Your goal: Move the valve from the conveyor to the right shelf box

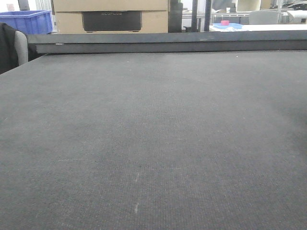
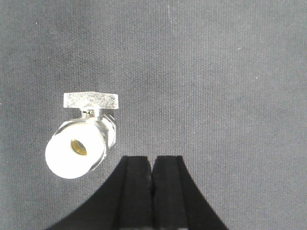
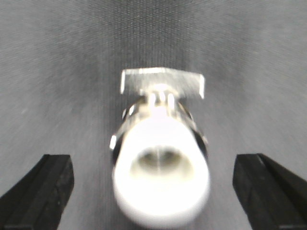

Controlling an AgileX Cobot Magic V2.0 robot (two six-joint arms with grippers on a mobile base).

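My right gripper should next grab the valve by its body behind the white end (image 3: 158,125). Then it can place the valve in the right shelf box.
A chrome valve (image 2: 81,139) with a white end cap and a flat handle lies on the dark grey conveyor (image 2: 216,72). It is just left of and ahead of my left gripper (image 2: 152,160), whose black fingers are shut together on nothing. In the right wrist view a blurred valve (image 3: 160,158) lies on the belt (image 3: 57,72), white end towards the camera. It sits midway between the wide-apart fingers of my open right gripper (image 3: 153,165) and touches neither. I cannot tell whether both views show one valve. The front view shows only bare belt (image 1: 153,143). The right shelf box is out of view.
Beyond the belt's far edge stand a cardboard box (image 1: 110,17) and a blue crate (image 1: 29,21) at the left. A table with a small pink object (image 1: 224,22) is at the back right.
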